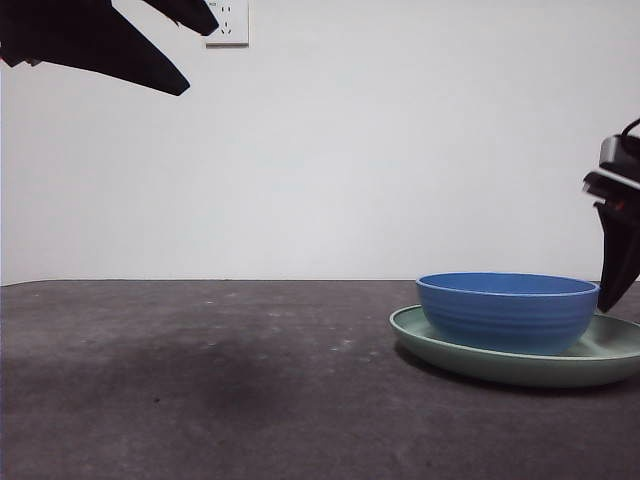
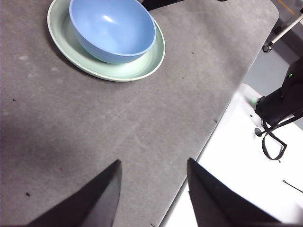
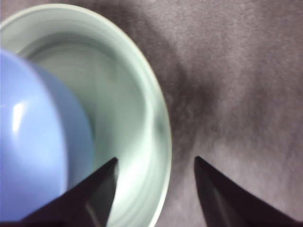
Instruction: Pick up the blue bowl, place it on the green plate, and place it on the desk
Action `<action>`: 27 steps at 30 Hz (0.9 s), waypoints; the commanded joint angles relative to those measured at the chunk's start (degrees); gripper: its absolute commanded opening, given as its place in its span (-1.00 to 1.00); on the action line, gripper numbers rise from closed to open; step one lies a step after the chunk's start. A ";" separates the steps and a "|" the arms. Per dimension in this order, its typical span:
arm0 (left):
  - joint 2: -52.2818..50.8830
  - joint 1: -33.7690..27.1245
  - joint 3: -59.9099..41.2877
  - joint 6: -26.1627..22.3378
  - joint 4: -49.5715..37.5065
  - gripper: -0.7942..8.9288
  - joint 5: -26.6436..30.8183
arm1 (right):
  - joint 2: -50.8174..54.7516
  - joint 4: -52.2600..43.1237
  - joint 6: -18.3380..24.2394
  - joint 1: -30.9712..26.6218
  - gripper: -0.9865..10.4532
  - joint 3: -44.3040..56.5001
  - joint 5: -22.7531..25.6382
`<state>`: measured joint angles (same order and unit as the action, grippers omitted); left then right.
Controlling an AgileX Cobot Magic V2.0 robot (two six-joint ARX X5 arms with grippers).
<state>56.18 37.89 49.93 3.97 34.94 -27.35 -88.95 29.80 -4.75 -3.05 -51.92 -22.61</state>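
I next need to grab the green plate by its rim [image 3: 167,163] with my right gripper to put the plate on the desk. The blue bowl [image 3: 38,137] stays inside.
The blue bowl [image 1: 507,310] sits upright inside the green plate [image 1: 420,337] on the desk [image 1: 200,380], at the right in the front view. My right gripper [image 3: 155,165] is open and empty, low over the plate's rim [image 3: 158,123] beside the bowl [image 3: 33,137]; it shows at the right edge of the front view [image 1: 615,255]. My left gripper [image 2: 152,168] is open and empty, held high and away from the bowl [image 2: 112,28] and plate [image 2: 137,66]; it shows at the top left of the front view [image 1: 120,50].
A white wall with a socket [image 1: 228,22] stands behind the desk. In the left wrist view the desk's edge [image 2: 222,113] borders a white surface with a black strap [image 2: 272,142].
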 commanded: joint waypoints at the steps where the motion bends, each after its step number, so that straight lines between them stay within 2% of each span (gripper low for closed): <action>1: 0.20 0.39 0.48 -0.31 -0.24 -0.37 -0.33 | -2.51 -1.36 -0.20 -0.02 -0.51 -0.90 -0.55; 10: 0.20 0.37 0.48 -0.28 -0.24 -0.37 -0.33 | -4.48 -3.98 -0.20 0.00 -0.81 -0.90 -1.36; 20: 0.20 0.37 0.48 -0.26 -0.22 -0.37 -0.33 | -3.63 -4.46 -0.44 -0.26 -0.81 -0.92 -1.62; 27: 0.20 0.37 0.48 -0.26 -0.24 -0.37 -0.33 | 2.29 -5.92 -3.21 -0.24 -0.81 -0.92 -6.58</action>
<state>56.18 37.89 49.93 3.97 34.94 -27.33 -86.76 24.58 -6.11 -3.29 -51.92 -27.90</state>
